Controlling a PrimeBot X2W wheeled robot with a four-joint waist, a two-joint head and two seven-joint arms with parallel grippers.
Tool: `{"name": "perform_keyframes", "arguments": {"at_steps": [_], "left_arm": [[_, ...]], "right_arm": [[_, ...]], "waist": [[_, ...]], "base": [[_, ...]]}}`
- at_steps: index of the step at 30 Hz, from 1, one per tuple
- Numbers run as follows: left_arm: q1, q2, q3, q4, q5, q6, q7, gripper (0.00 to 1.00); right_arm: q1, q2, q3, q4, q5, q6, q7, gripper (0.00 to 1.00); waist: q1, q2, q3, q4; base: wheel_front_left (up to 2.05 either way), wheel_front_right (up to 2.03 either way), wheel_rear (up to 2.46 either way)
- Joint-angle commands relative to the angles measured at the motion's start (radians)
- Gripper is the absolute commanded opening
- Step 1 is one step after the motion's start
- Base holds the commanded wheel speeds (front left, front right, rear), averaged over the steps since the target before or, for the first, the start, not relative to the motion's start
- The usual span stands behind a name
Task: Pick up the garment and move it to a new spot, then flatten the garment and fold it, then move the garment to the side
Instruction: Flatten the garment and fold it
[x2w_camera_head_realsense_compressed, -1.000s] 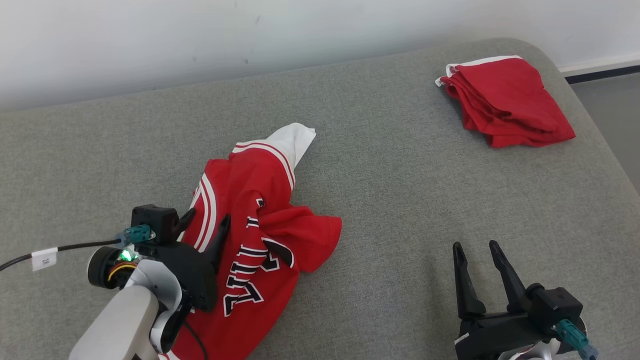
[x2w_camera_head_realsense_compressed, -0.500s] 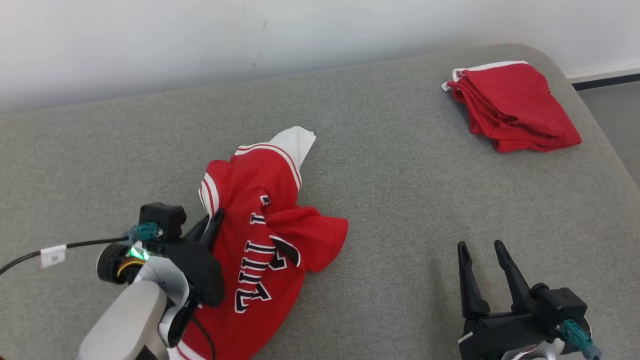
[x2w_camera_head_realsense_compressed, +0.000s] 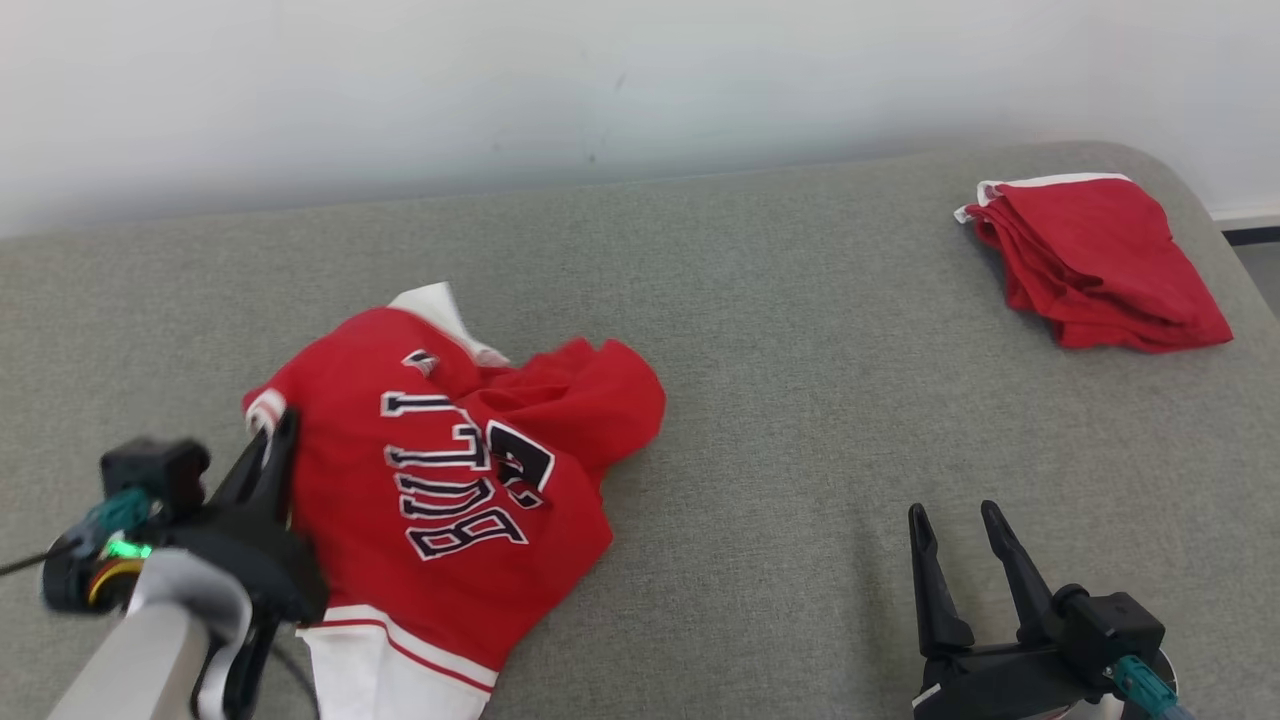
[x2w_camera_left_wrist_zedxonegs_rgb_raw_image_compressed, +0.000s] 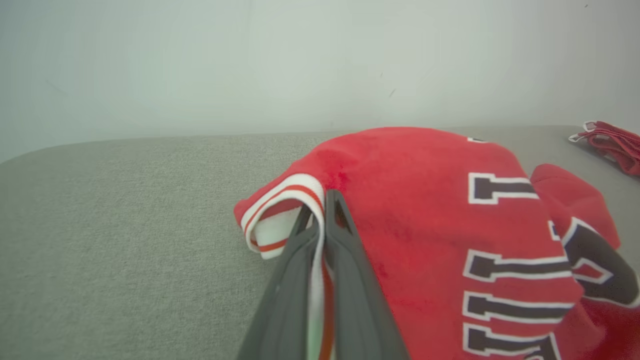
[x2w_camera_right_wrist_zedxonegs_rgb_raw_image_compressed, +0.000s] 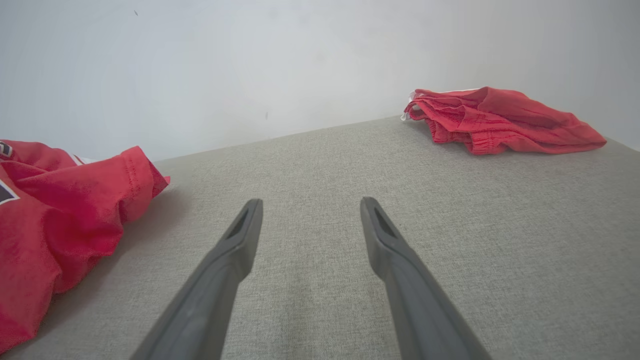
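Note:
Next, my right gripper grabs the red jersey by its bunched plain-red corner (x2w_camera_head_realsense_compressed: 626, 390), so that I then get to spread the crumpled jersey (x2w_camera_head_realsense_compressed: 450, 480) flat.
The garment (x2w_camera_head_realsense_compressed: 450, 480) is a red jersey with dark white-edged letters and white-and-red striped trim, lying crumpled on the grey cushion at the left. My left gripper (x2w_camera_head_realsense_compressed: 283, 428) is shut on its striped left edge; in the left wrist view the trim (x2w_camera_left_wrist_zedxonegs_rgb_raw_image_compressed: 280, 210) is pinched between the closed fingers of the left gripper (x2w_camera_left_wrist_zedxonegs_rgb_raw_image_compressed: 320, 200). The jersey's right fold (x2w_camera_right_wrist_zedxonegs_rgb_raw_image_compressed: 75, 210) lies at the left of the right wrist view. My right gripper (x2w_camera_head_realsense_compressed: 952, 512) stands open over bare cushion at the lower right, well apart from the jersey, and the right gripper (x2w_camera_right_wrist_zedxonegs_rgb_raw_image_compressed: 310, 205) holds nothing.
A folded red cloth (x2w_camera_head_realsense_compressed: 1095, 260) with a white edge lies at the far right corner of the grey cushion (x2w_camera_head_realsense_compressed: 800, 330); the same folded cloth (x2w_camera_right_wrist_zedxonegs_rgb_raw_image_compressed: 495, 120) lies ahead and right of my right gripper. A white wall runs behind. The cushion's rounded right edge drops to the floor.
My left gripper closed on the jersey's striped edge and pulled it leftward, turning and spreading the cloth so its letters face differently. The head camera has shifted. The right gripper stayed open and still.

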Motion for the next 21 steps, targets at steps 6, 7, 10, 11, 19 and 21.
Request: {"name": "perform_keyframes", "arguments": {"at_steps": [6,7,10,11,19,21], "left_arm": [[0.146,0.014,0.035,-0.033,-0.059,0.036,-0.006,0.00],[0.162,0.008,0.029,-0.027,-0.059,0.039,-0.001,0.00],[0.182,-0.013,0.023,-0.008,-0.068,0.039,-0.020,0.00],[0.182,-0.018,0.020,-0.002,-0.062,0.040,-0.031,0.00],[0.158,-0.047,0.029,-0.006,-0.002,0.042,-0.134,1.00],[0.168,-0.056,0.043,-0.025,0.014,0.048,-0.145,1.00]], "right_arm": [[0.014,0.001,0.006,0.005,-0.001,-0.003,-0.001,1.00],[0.013,0.001,0.008,0.007,-0.003,-0.003,-0.001,1.00],[0.009,0.000,0.007,0.012,-0.007,-0.003,-0.001,1.00],[0.008,0.001,0.006,0.013,-0.010,-0.003,-0.001,1.00],[0.018,0.001,-0.001,0.013,-0.021,-0.003,-0.001,1.00],[0.023,0.001,-0.001,0.010,-0.023,-0.003,-0.001,1.00]], "waist": [[0.0001,0.0000,-0.002,0.009],[0.0001,0.0000,-0.001,0.009],[0.0001,0.0000,-0.002,0.009],[0.0001,0.0000,-0.004,0.009],[0.0001,0.0000,-0.024,0.027],[0.0001,0.0000,-0.030,0.035]], "base": [[0.00,0.00,0.00],[0.00,0.00,0.00],[0.00,0.00,0.00],[0.00,0.00,0.00],[0.00,0.00,0.00],[0.00,0.00,0.00]]}}
